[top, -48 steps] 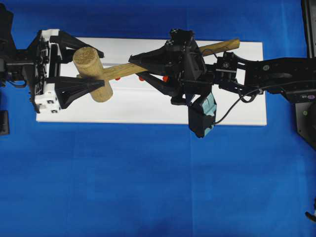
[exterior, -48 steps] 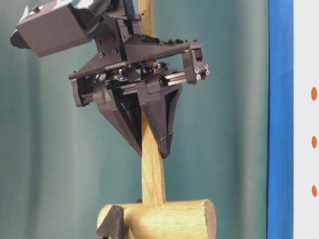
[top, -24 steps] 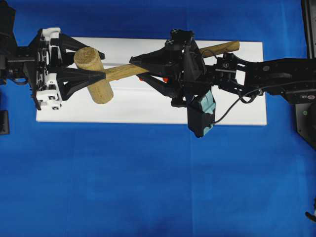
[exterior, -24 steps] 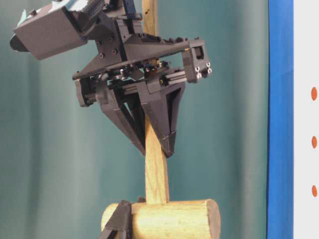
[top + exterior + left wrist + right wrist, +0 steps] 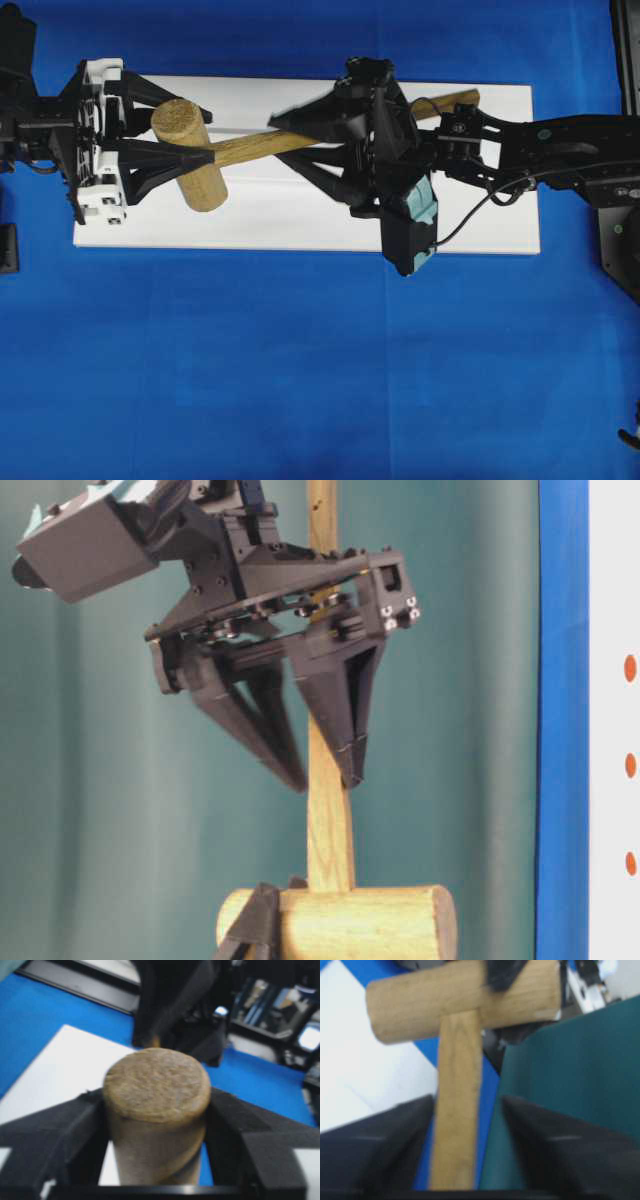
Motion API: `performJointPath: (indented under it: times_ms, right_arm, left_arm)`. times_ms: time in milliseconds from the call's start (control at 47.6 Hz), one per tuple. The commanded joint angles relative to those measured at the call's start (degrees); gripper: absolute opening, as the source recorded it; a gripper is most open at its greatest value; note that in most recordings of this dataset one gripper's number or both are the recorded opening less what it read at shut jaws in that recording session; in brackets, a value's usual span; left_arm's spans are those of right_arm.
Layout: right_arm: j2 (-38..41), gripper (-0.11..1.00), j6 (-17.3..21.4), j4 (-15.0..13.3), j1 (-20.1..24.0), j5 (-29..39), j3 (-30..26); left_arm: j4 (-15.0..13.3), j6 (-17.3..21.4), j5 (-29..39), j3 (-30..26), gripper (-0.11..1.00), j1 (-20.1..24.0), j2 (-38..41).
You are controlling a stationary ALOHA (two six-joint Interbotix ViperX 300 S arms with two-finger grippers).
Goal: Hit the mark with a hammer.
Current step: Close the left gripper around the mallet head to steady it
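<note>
My right gripper grips the hammer by its free thin handle [image 5: 278, 141] next, since my left gripper already holds the thick head [image 5: 190, 155] from both sides.
The hammer [image 5: 188, 152] is a light-wood mallet held above the white block [image 5: 300, 220], its handle [image 5: 440, 103] running to the right. My left gripper [image 5: 205, 132] is shut on the thick head [image 5: 157, 1085], one finger on each side. My right gripper [image 5: 282, 140] is open around the mid handle [image 5: 455, 1110]. One finger lies against the wood and the other stands clear of it [image 5: 326, 782]. The mark shows as orange-red dots [image 5: 630, 765] on the white strip at the right edge of the table-level view. In the overhead view it is hidden under the handle and the gripper.
The white block lies on a blue cloth [image 5: 300, 380]. The right arm [image 5: 560, 150] and its wrist camera [image 5: 410, 230] reach over the block's right half. A teal backdrop [image 5: 120, 830] fills the table-level view.
My left gripper closed on the hammer head. My right gripper's jaws then spread apart off the handle. The hammer shifted slightly.
</note>
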Motion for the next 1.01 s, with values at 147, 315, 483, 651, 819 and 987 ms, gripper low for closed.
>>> performJointPath:
  times_ms: [147, 315, 483, 651, 819, 987]
  right_arm:
    - [-3.60, 0.93, 1.32, 9.14, 1.23, 4.39, -1.32]
    - [-5.19, 0.88, 4.57, 18.46, 1.23, 11.07, -2.20]
    - [-5.10, 0.89, 6.50, 24.26, 1.23, 13.97, -2.37]
    - [-4.92, 0.89, 6.94, 27.25, 1.14, 14.41, -2.46]
    - [-3.16, 0.88, 6.94, 30.15, 0.53, 14.15, -2.55]
    - [-0.62, 0.88, 6.94, 31.90, 0.35, 14.06, -3.34]
  left_arm:
    - [0.18, 8.53, 4.13, -0.97, 0.46, -0.09, -1.93]
    - [0.18, 18.28, 7.47, -1.05, 0.46, -1.05, -3.08]
    - [0.18, 25.14, 8.35, -0.88, 0.46, -2.11, -4.22]
    - [0.18, 26.28, 8.44, -0.79, 0.46, -2.37, -4.92]
    - [0.18, 26.28, 8.44, -0.70, 0.46, -2.72, -4.92]
    - [0.18, 26.28, 8.53, -0.70, 0.46, -2.90, -4.92]
